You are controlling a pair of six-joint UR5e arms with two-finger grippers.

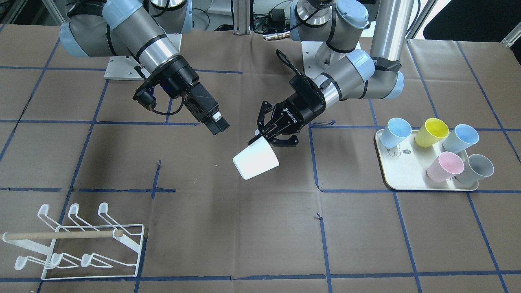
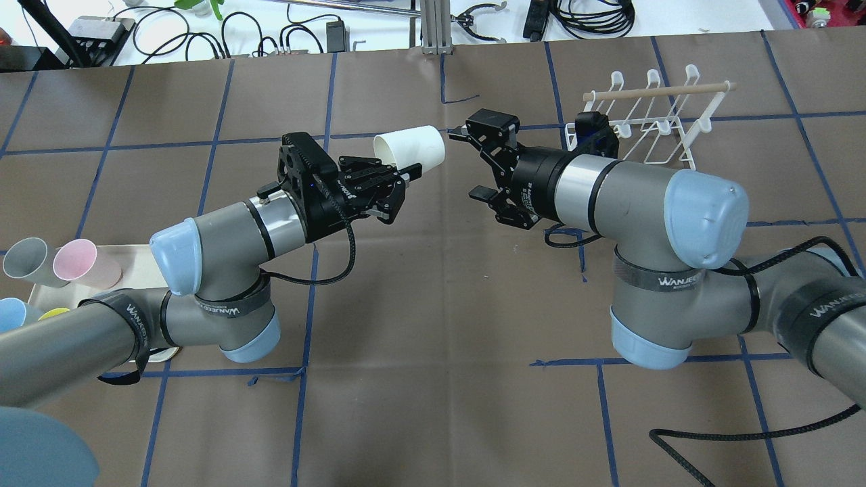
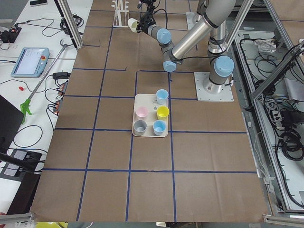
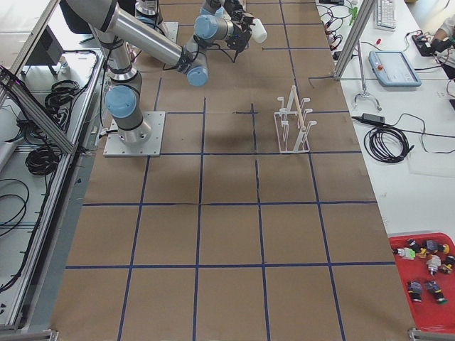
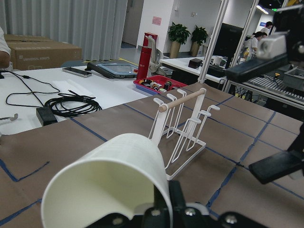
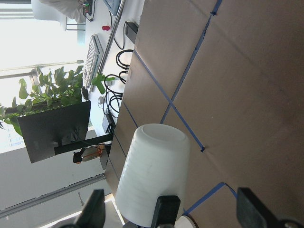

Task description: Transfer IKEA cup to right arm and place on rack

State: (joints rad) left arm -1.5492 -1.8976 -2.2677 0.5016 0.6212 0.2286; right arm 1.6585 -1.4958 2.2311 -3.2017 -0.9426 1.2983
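Observation:
Next, my right gripper takes hold of the white cup by its closed base end [image 1: 243,166], so the cup passes over for placing on the rack [image 1: 77,244].
A white IKEA cup [image 1: 256,160] is held in the air over the middle of the table, tilted on its side. My left gripper [image 1: 262,134], the linkage-finger one, is shut on the cup's rim [image 2: 409,150]. My right gripper [image 1: 217,123], boxy and black, is open and empty. It faces the cup's closed base across a short gap [image 2: 477,166]. In the right wrist view the cup [image 6: 152,180] lies ahead between the spread fingers [image 6: 95,209]. The white wire rack [image 1: 77,244] [image 2: 649,128] with its wooden dowel stands on the table beyond my right arm.
A cream tray [image 1: 407,175] on my left side holds several coloured cups: blue [image 1: 394,132], yellow [image 1: 431,132], pink [image 1: 445,167], grey [image 1: 474,169]. Blue tape lines cross the brown table. The rack also shows in the left wrist view [image 5: 183,128].

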